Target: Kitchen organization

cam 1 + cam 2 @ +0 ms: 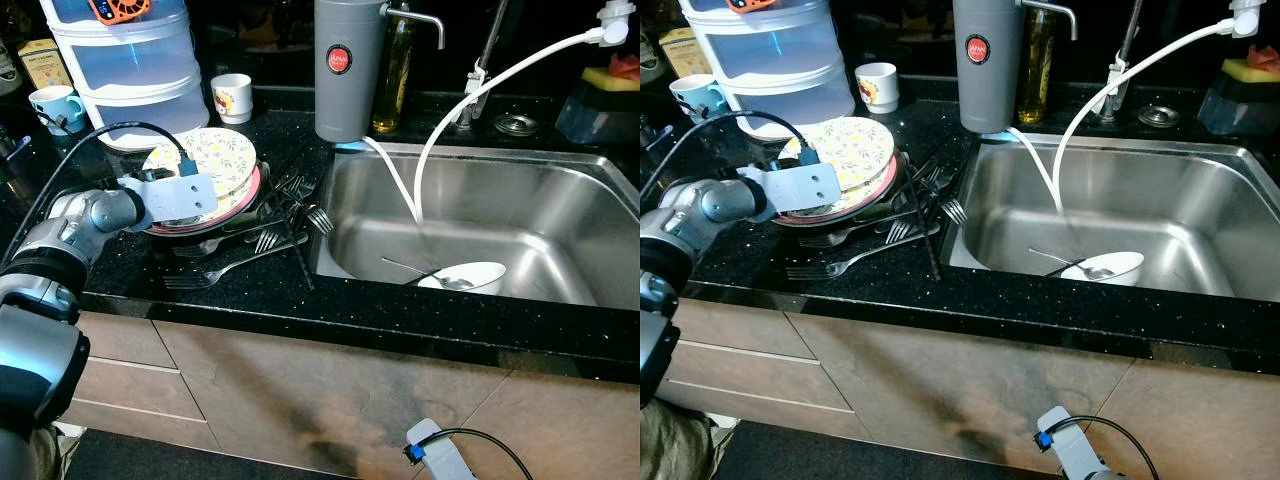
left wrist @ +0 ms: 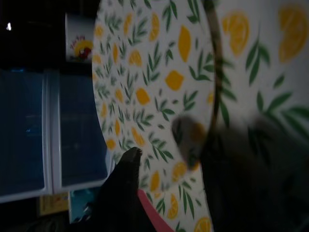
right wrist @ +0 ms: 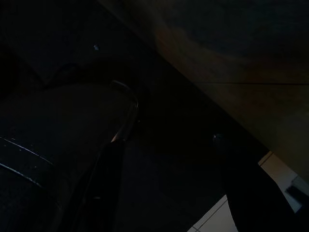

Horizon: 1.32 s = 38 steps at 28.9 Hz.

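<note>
Next, the left gripper pinches the cream plate by its thin rim (image 2: 210, 130), since the plate spreads far wider than the fingers.
A stack of plates (image 1: 222, 160) sits on the black counter (image 1: 130, 270) left of the sink, with lemon-and-leaf plates on top and a pink-rimmed one below. My left arm reaches over the counter, its grey wrist mount (image 1: 180, 197) against the stack's near side. In the left wrist view my left gripper (image 2: 159, 144) is open, its fingers (image 2: 126, 183) straddling the top lemon plate's rim (image 2: 212, 96). Several forks (image 1: 250, 245) lie scattered between the plates and the sink. My right gripper (image 3: 178, 193) hangs open and idle beside the cabinet.
The steel sink (image 1: 560, 180) holds a white bowl (image 1: 480, 272) with a spoon (image 1: 425, 274). White hoses (image 1: 440, 120) run into it from a grey dispenser (image 1: 348, 70). A plastic tiered container (image 1: 135, 60), a white mug (image 1: 232, 97) and a blue mug (image 1: 55, 105) stand behind the plates.
</note>
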Tool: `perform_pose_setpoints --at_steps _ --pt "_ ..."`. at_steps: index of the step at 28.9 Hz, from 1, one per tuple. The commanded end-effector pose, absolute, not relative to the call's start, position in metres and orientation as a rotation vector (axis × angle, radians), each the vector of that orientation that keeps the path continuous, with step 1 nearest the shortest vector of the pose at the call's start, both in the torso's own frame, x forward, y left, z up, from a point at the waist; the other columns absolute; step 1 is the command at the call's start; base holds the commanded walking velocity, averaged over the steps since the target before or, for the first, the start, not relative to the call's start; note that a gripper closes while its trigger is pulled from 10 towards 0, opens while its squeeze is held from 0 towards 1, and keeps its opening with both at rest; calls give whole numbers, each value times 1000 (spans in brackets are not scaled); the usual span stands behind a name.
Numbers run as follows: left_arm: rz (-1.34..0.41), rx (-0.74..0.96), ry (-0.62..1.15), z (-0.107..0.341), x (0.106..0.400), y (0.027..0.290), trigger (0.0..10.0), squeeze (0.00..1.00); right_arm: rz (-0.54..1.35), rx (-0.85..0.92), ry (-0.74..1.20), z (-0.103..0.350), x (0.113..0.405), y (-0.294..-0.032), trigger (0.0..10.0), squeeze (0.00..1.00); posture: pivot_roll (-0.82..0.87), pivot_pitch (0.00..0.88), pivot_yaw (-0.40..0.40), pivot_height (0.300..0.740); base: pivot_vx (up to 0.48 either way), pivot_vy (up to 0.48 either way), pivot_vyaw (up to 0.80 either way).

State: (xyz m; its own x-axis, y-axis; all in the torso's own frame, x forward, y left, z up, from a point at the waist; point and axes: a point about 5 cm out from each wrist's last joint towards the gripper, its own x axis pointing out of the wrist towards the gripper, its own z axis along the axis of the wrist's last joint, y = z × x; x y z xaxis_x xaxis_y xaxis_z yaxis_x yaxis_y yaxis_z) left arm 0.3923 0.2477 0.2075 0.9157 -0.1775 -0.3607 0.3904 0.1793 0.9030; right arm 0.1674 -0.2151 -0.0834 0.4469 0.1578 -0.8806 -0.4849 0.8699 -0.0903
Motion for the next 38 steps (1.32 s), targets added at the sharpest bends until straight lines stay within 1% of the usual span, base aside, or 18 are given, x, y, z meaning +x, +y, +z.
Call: perform_pose_setpoints --at_steps 1,3,12,15,18,20,21,22,24,28,36,38 --pt "-359 1375 227 202 388 261 0 0 414 -362 1031 -83 168 -215 10000 0 -52 24 13 740 0 0 0" --pt "-320 1404 224 202 388 266 0 0 413 -362 1031 -83 168 -215 10000 0 -54 23 12 740 0 0 0" --pt "-188 1435 213 201 385 281 0 0 412 -366 1031 -83 169 -216 10000 0 -52 15 11 740 0 0 0" --pt "-167 1443 207 201 384 283 0 0 411 -366 1031 -83 169 -216 10000 0 -52 14 10 740 0 0 0" --pt "-142 1409 154 210 386 281 0 0 412 -370 1032 -83 169 -216 10000 0 -49 8 9 740 0 0 0" --pt "-144 1342 70 223 390 273 0 0 412 -372 1032 -83 168 -216 10000 0 -49 5 8 740 0 0 0" --pt "-144 1342 70 223 390 273 0 0 412 -372 1032 -83 168 -216 10000 0 -49 5 8 740 0 0 0" --pt "-150 1299 4 236 393 266 0 0 412 -373 1033 -83 168 -216 10000 0 -47 0 8 740 0 0 0" --pt "-150 1282 -23 241 394 264 0 0 412 -374 1033 -83 169 -216 10000 0 -47 0 8 740 0 0 0" --pt "-134 1237 -174 272 398 250 0 0 411 -376 1033 -83 169 -216 10000 0 -43 0 6 740 0 0 0" --pt "-146 1197 -303 300 397 238 0 0 411 -377 1030 -82 170 -215 10000 0 -41 0 12 740 0 0 0" --pt "-182 1121 -382 317 394 229 0 0 411 -377 1029 -82 170 -215 10000 0 -35 0 14 740 0 0 0"
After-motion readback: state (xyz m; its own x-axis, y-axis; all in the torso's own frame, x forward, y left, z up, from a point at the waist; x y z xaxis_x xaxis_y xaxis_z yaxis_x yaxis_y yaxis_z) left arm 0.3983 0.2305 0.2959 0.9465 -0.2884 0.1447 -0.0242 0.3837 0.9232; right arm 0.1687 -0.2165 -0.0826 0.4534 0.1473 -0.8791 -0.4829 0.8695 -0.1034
